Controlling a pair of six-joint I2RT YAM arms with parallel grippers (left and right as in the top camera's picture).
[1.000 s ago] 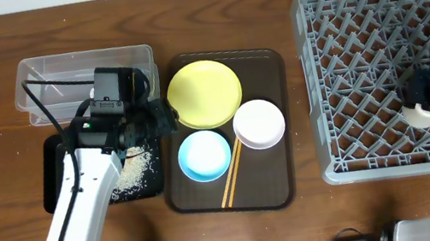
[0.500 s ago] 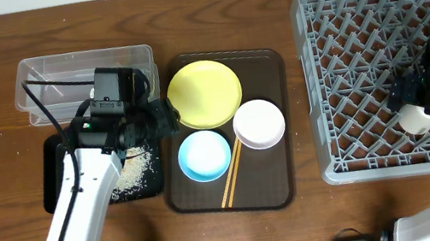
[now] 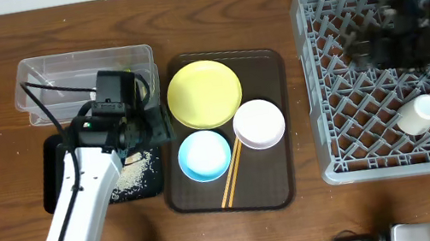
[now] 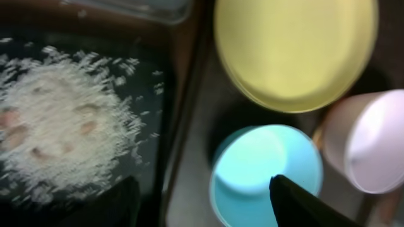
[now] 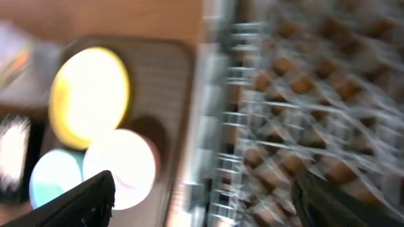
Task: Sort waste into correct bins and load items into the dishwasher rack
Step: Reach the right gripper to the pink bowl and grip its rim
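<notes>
The white bowl's rim, on the side nearest the grey rack, should be grabbed next by my right gripper to tilt and load the white bowl (image 3: 259,124) into that rack.
My left gripper (image 4: 202,203) hangs open and empty over the seam between the black tray (image 3: 54,172) and the brown tray, close to the light blue bowl (image 4: 265,170). Rice-like crumbs (image 4: 60,132) lie heaped in the black tray. The yellow-green plate (image 3: 204,94), white bowl (image 3: 259,124), blue bowl (image 3: 204,154) and chopsticks (image 3: 232,174) rest on the brown tray. A small white cup (image 3: 417,114) lies in the grey rack (image 3: 312,79). My right gripper (image 5: 208,203) is open and empty, a motion-blurred shape over the rack's far left part.
The clear tub (image 3: 45,82) stands behind the black tray at the far left. The dark brown serving tray (image 3: 283,170) sits mid-table between the bins and the rack. Bare wood shows along the front edge and between tray and rack.
The right gripper let go of the white cup, which now lies in the rack, and swung away toward the rack's far left. The left gripper opened wider and barely moved.
</notes>
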